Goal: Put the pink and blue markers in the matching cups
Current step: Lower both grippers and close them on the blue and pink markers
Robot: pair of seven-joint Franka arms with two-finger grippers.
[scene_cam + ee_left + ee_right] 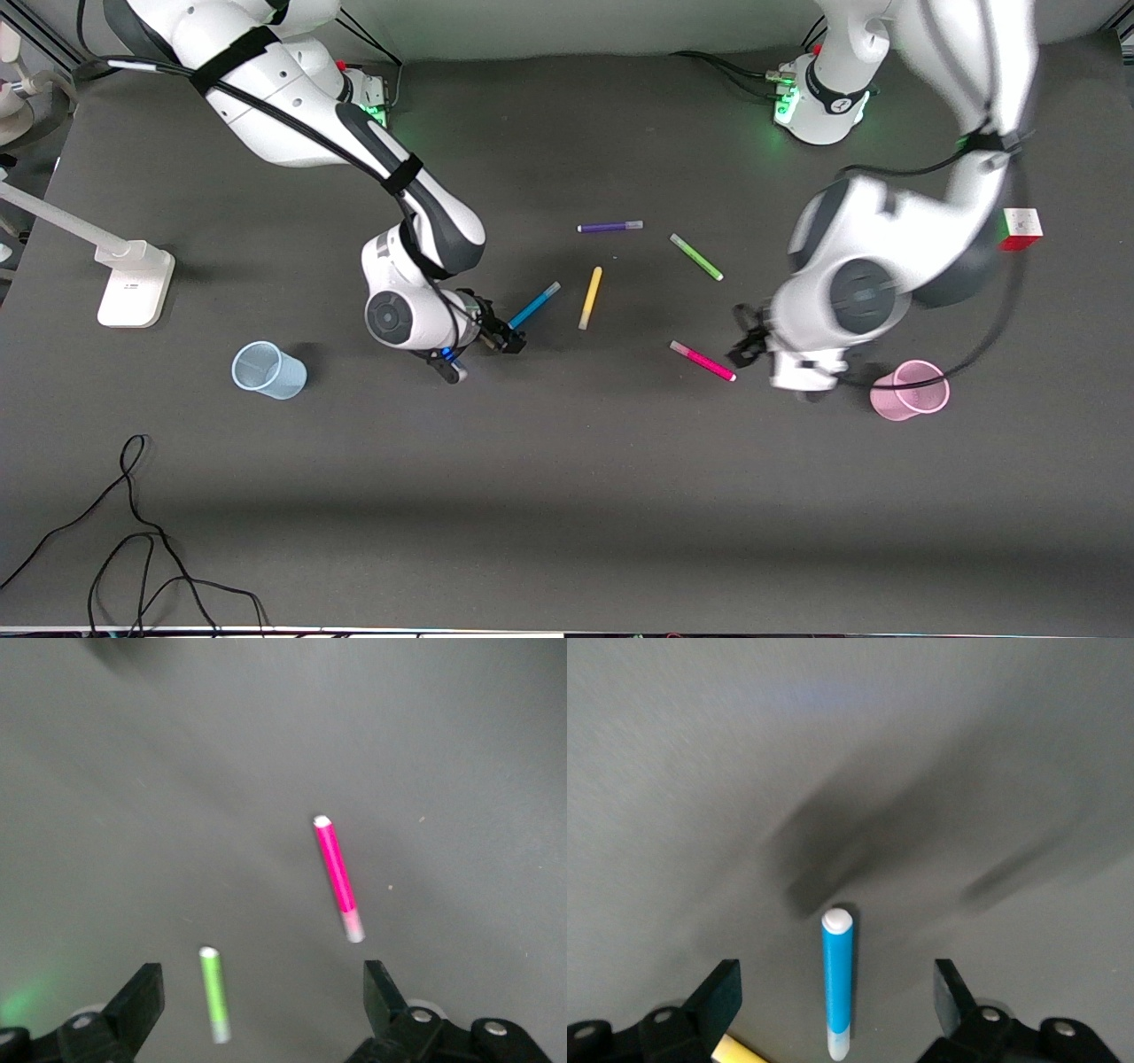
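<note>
I will next use my left gripper to pick up the pink marker by its pale end with the cap (678,347), so that it can go to the matching pink cup (909,390).
The blue marker (534,306) lies flat on the dark table. My right gripper (507,341) is open over its blue end, and in the right wrist view the marker (837,983) lies midway between the open fingers (722,997). The pink marker (702,361) lies flat toward the left arm's end. My left gripper (747,341) is open and empty beside its magenta end; in the left wrist view the marker (337,877) lies ahead of the fingers (381,997). The pale blue cup (266,370) and the pale pink cup (911,390) stand upright at either end.
A purple pen (609,227), a yellow pen (590,298) and a green pen (696,257) lie mid-table. The green pen (213,992) shows between the left fingers. A colour cube (1021,229), a white stand (133,283) and loose cables (133,532) sit near the edges.
</note>
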